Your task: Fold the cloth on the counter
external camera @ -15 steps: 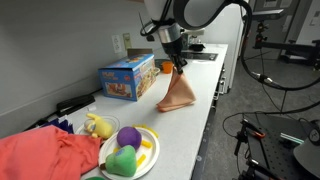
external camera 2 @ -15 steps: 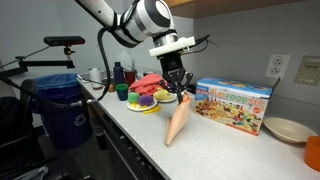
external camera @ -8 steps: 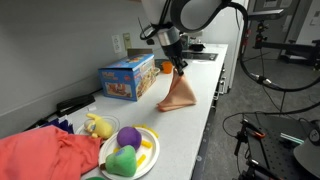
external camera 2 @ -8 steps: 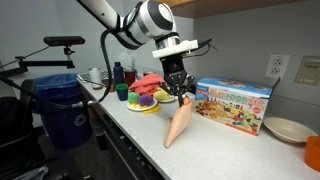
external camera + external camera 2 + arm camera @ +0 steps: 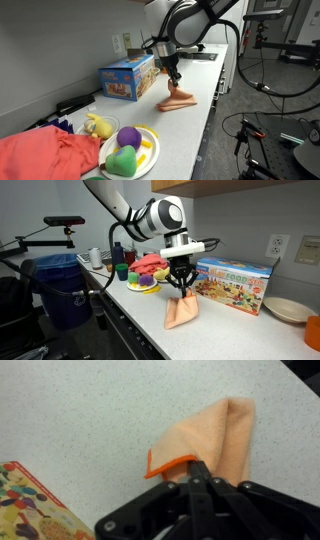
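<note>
The cloth stays held by my gripper for now, which should first move about 7 cm across, toward the colorful box, and about 3 cm down before letting go. Fingers hold the cloth's orange hem (image 5: 170, 465) above the pale counter.
The cloth (image 5: 178, 101) is a peach fabric, partly lifted and bunched on the pale counter (image 5: 203, 112). My gripper (image 5: 175, 82) hangs low over it, shut on its upper edge. In an exterior view the cloth (image 5: 182, 311) droops from the gripper (image 5: 182, 288) in a short crumpled heap that rests on the counter (image 5: 128, 302). The wrist view shows the cloth (image 5: 218, 432) doubled over, its orange hem pinched at the closed fingertips of the gripper (image 5: 194, 468), with speckled counter (image 5: 80, 410) around it.
A colourful toy box (image 5: 127, 77) (image 5: 235, 283) (image 5: 28, 506) stands close behind the cloth. A plate of toy food (image 5: 130, 150) and a red-coral fabric heap (image 5: 45, 155) lie further along. A cream plate (image 5: 285, 308) sits past the box. The counter's front edge runs beside the cloth.
The gripper has come down toward the counter with the cloth in it. The cloth, which hung long, now bunches low on the surface.
</note>
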Action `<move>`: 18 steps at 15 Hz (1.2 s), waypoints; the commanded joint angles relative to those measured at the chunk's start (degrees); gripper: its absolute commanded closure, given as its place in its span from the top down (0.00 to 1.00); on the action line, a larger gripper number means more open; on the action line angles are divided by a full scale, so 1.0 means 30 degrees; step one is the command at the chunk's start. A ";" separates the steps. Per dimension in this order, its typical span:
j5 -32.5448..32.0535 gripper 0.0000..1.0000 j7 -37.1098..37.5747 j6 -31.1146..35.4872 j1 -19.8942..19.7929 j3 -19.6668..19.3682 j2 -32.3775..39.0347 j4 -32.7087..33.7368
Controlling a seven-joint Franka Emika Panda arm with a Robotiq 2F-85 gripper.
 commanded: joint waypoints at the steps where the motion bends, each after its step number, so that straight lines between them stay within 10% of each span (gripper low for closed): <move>1: 0.1484 0.00 -0.0983 0.1804 -0.0435 0.0063 0.0267 -0.0272; 18: 0.8232 0.00 -0.2771 0.4738 -0.0812 0.0474 0.0593 -0.0873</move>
